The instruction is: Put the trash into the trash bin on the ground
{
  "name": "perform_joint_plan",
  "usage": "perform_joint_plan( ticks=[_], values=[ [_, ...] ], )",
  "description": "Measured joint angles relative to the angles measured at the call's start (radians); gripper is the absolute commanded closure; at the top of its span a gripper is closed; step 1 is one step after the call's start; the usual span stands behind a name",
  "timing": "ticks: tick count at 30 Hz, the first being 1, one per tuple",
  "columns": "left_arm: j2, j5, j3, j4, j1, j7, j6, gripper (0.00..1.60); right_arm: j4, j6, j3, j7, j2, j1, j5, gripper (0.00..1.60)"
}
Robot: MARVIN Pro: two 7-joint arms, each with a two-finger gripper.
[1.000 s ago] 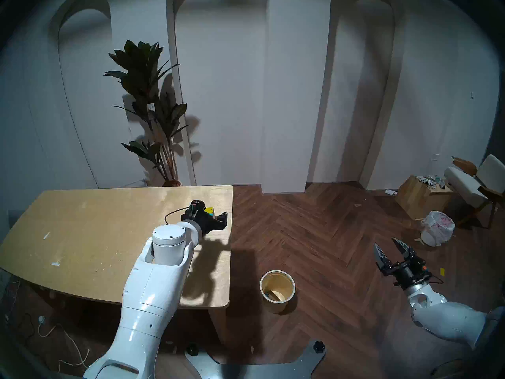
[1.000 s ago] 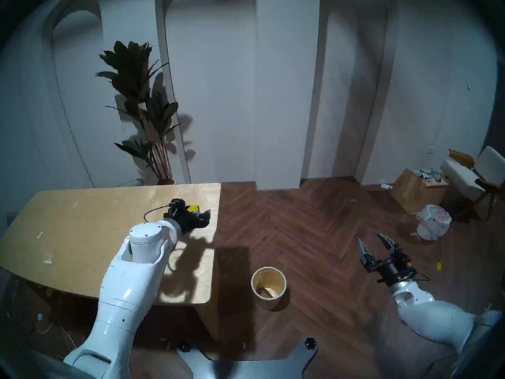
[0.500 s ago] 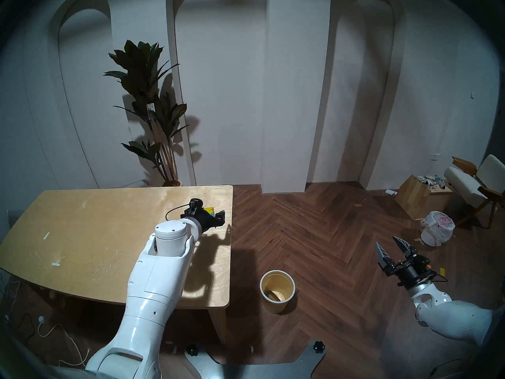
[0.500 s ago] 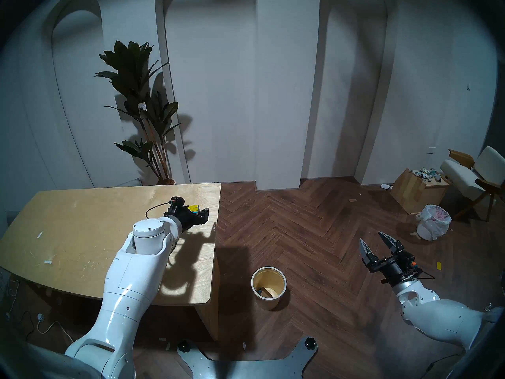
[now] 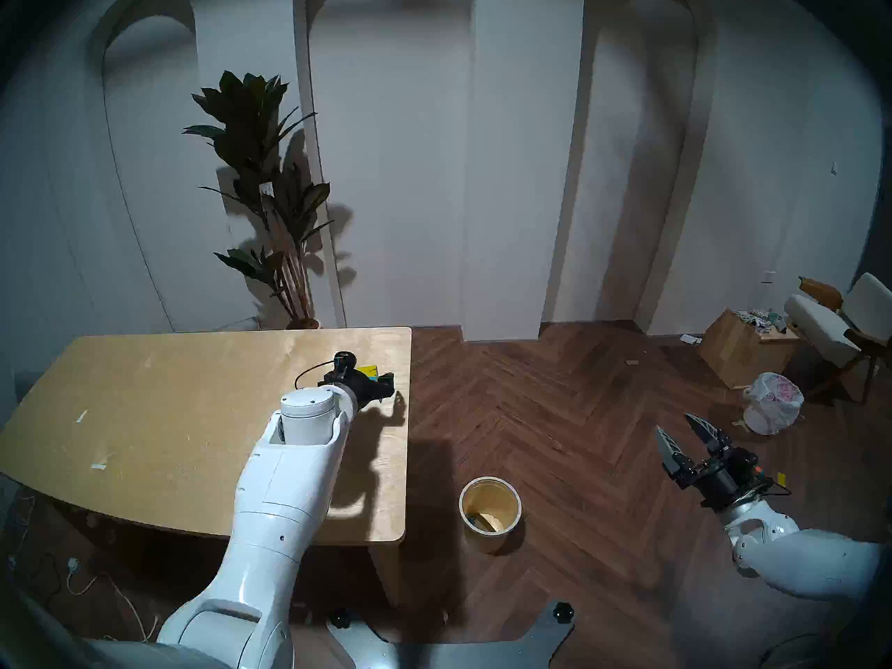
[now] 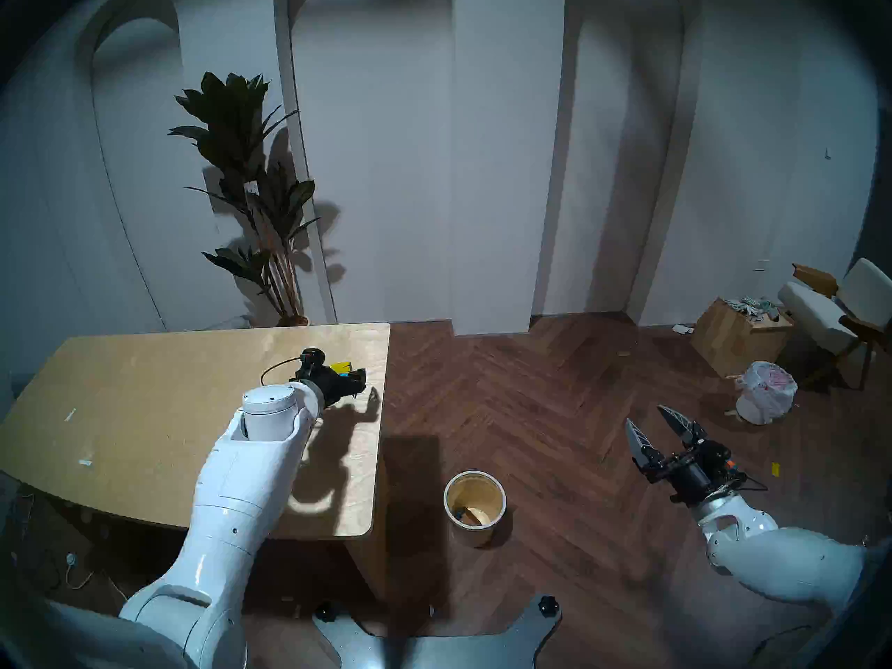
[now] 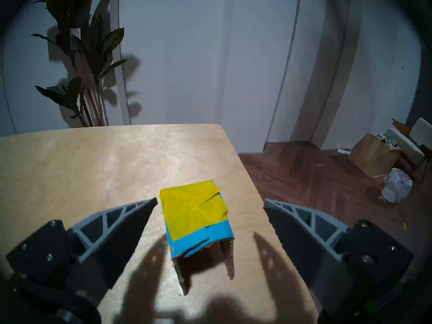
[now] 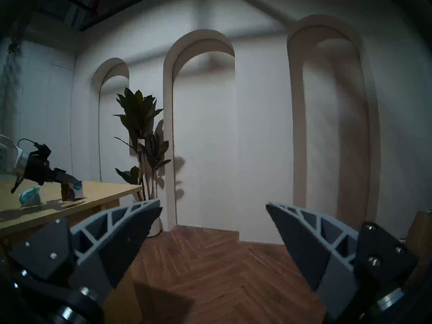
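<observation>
The box is open at its end (image 7: 202,260) under a flat top. My left gripper should grab the box by its facing sides next.
A small box (image 7: 195,213) with a yellow-and-blue top stands near the right edge of the wooden table (image 5: 169,412); it also shows in the head view (image 5: 369,371). My left gripper (image 7: 210,200) is open, with one finger on each side of the box and not touching it. A soft teal-white pouch (image 8: 30,196) lies on the table in front of it, hidden by my arm in the head views. The cream-yellow round bin (image 5: 490,482) stands on the floor right of the table, with a pale package (image 5: 485,521) inside. My right gripper (image 5: 673,423) is open and empty above the floor, far right.
A white bin lined with a pink-printed bag (image 5: 772,402), a light-wood box (image 5: 745,347) and a chair (image 5: 840,325) stand at the far right. A potted plant (image 5: 270,195) is behind the table. My base plate (image 5: 449,648) is at the bottom.
My left gripper has come lower over the table, its shadow closing in, fingers now beside the box. My right gripper has drifted a little left.
</observation>
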Motion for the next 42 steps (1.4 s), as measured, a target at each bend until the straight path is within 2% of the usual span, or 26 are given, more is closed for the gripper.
perform_joint_plan(
  ticks=[5,6,7,8,9,15,20,32,42],
  values=[
    [-0.007,-0.001,-0.005,0.035,-0.015,0.018,-0.004,0.0,-0.057,0.0,0.004,0.008,0.022,-0.023,0.015,0.0],
    [-0.008,-0.001,-0.006,0.041,-0.018,0.021,-0.004,0.23,-0.068,0.0,0.005,0.01,0.026,-0.027,0.017,0.0],
    [-0.01,-0.001,-0.007,0.051,-0.022,0.025,-0.005,0.88,-0.083,0.0,0.006,0.012,0.032,-0.033,0.021,0.0],
    [-0.011,-0.001,-0.008,0.056,-0.025,0.028,-0.006,1.17,-0.091,0.0,0.006,0.013,0.035,-0.036,0.024,0.0],
    [-0.013,-0.001,-0.009,0.065,-0.029,0.032,-0.006,1.6,-0.107,0.0,0.007,0.015,0.041,-0.042,0.028,0.0],
    [-0.02,-0.002,-0.016,0.102,-0.051,0.05,-0.014,1.6,-0.167,0.0,0.011,0.019,0.068,-0.074,0.051,0.0],
    [-0.026,-0.004,-0.019,0.123,-0.066,0.062,-0.02,1.6,-0.168,0.0,0.012,0.001,0.096,-0.111,0.08,0.0],
    [-0.044,-0.007,-0.016,0.15,-0.097,0.089,-0.03,1.6,-0.046,0.0,0.005,-0.075,0.184,-0.226,0.164,0.0],
    [-0.07,-0.01,0.014,0.151,-0.131,0.106,-0.036,1.6,0.029,0.0,-0.003,-0.119,0.239,-0.3,0.223,0.0]
  ],
)
